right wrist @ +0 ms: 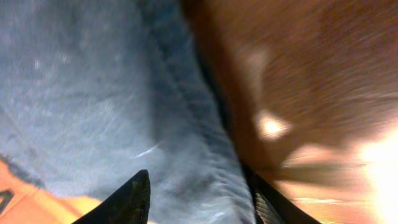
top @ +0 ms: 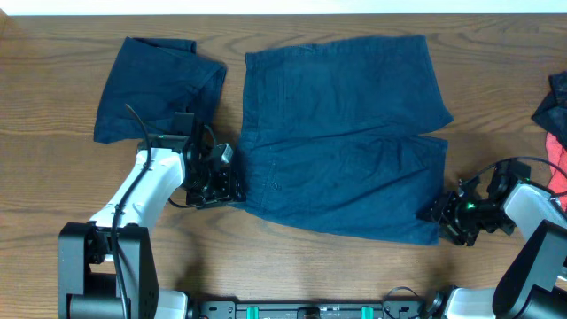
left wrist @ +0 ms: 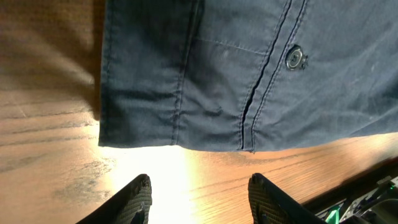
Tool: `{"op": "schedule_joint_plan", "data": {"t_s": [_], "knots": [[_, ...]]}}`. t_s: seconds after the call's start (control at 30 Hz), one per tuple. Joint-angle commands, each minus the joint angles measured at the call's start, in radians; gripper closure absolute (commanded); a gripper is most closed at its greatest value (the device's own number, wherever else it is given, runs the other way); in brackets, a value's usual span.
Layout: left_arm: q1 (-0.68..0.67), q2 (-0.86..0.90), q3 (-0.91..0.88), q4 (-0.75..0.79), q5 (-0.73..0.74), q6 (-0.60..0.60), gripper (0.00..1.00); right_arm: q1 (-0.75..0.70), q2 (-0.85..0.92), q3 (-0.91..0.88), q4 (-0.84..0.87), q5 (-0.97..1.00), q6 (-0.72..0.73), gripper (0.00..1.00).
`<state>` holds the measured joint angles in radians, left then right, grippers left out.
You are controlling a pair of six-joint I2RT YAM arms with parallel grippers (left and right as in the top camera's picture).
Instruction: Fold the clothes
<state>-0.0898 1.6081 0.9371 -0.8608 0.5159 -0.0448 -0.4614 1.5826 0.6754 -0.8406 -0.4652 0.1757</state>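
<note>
The navy shorts (top: pixel 341 133) should be grabbed next by the near leg's hem corner with my right gripper, to fold that leg over.
Dark navy shorts (top: pixel 341 133) lie spread flat mid-table, waistband to the left and legs to the right. My left gripper (top: pixel 232 184) is open and empty just short of the waistband's near corner. In the left wrist view its fingers (left wrist: pixel 199 193) hover over bare wood, with the waistband (left wrist: pixel 186 93) and a small button (left wrist: pixel 293 58) just beyond. My right gripper (top: pixel 440 213) is at the near leg's hem corner. The blurred right wrist view shows its open fingers (right wrist: pixel 196 193) either side of the hem (right wrist: pixel 199 143).
A folded navy garment (top: pixel 155 89) lies at the back left, beside the left arm. A dark piece (top: pixel 554 106) and a coral-red piece (top: pixel 558 164) lie at the right edge, behind the right arm. The table is wood (top: pixel 292 266).
</note>
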Motion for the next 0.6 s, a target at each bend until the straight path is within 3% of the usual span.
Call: {"op": "schedule_joint_plan", "data": {"t_s": [0.0, 0.23, 0.57], "knots": [[0.000, 0.000, -0.003, -0.014, -0.009, -0.002, 0.48, 0.004, 0.058, -0.081, 0.014, 0.068, -0.045, 0.52], [0.000, 0.000, -0.003, -0.016, -0.009, -0.001, 0.48, 0.001, 0.058, -0.070, 0.089, 0.080, -0.028, 0.53], [0.000, 0.000, -0.003, -0.018, -0.010, -0.001, 0.48, -0.103, -0.050, 0.072, -0.028, 0.095, -0.006, 0.58]]}}
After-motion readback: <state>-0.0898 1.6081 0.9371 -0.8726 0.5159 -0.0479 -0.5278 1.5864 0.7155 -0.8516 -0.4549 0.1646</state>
